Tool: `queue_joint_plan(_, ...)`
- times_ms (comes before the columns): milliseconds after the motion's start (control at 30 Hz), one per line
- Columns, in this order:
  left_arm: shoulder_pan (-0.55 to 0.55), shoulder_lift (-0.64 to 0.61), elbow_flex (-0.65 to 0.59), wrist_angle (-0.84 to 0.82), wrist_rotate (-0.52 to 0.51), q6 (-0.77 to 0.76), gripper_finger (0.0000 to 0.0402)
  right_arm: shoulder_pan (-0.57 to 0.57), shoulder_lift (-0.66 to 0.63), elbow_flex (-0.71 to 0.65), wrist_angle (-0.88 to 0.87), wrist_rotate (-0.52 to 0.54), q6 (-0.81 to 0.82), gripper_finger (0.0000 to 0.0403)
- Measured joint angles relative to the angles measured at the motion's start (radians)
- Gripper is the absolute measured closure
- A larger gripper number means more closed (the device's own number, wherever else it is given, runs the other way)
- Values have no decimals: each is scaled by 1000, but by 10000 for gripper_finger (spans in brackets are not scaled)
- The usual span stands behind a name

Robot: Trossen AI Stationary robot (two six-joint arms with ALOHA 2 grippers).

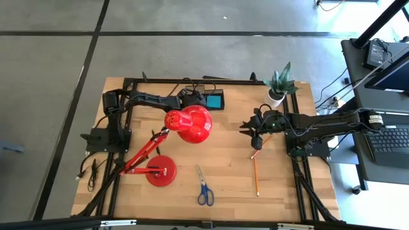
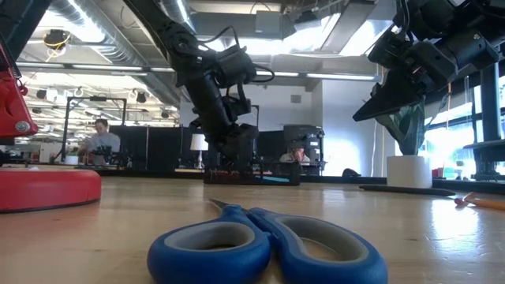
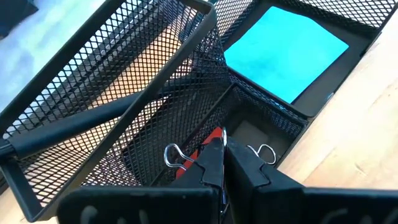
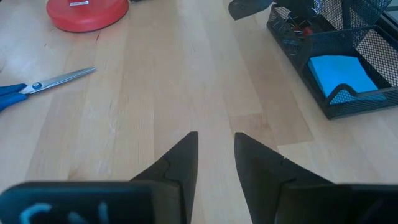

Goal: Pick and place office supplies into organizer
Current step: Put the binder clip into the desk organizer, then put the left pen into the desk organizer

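The red binder clip (image 3: 213, 138) sits down inside the organizer compartment (image 3: 252, 134), so my left gripper opens next.
The organizer (image 1: 211, 100) is a black mesh box at the table's far middle, with a blue pad in one compartment; it also shows in the left wrist view (image 3: 155, 81) and the right wrist view (image 4: 339, 68). My left gripper (image 3: 217, 158) hangs over it, shut, with a small red binder clip (image 3: 213, 138) at its tips. My right gripper (image 4: 216, 149) is open, right of centre (image 1: 255, 131), above bare wood near a pencil (image 1: 254, 153). A second pencil (image 1: 256, 179) and the blue-handled scissors (image 1: 204, 191) lie flat toward the near edge. My left gripper pinches the red binder clip (image 3: 213, 138) at its fingertips, coming from above and pointing down into an organizer compartment. The clip's wire loops (image 3: 171, 154) stick out on either side of the fingers. I cannot tell whether the clip rests on the compartment floor.
A red desk lamp stands left of centre, its head (image 1: 190, 124) near the organizer and its round base (image 1: 161, 172) toward the near edge. A potted plant (image 1: 279, 86) sits at the far right corner. More clips lie in the organizer (image 4: 298, 26). Bare wood (image 1: 223, 147) spans the middle.
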Motion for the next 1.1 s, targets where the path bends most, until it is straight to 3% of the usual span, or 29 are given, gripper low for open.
queue_joint_plan(167,0,0,0,0,1,0,389,0,0,0,0,0,0,295)
queue_joint_plan(467,-6,-3,0,-3,3,4,326,0,0,0,-3,0,1,295)
queue_joint_plan(733,-88,-111,0,-75,18,42,313,0,0,0,-3,0,0,295)
queue_joint_plan(967,-165,-199,0,-268,145,-244,314,0,0,0,-3,0,-2,295)
queue_joint_plan(1100,-206,-210,0,-465,159,-447,315,0,0,0,-2,0,-12,295)
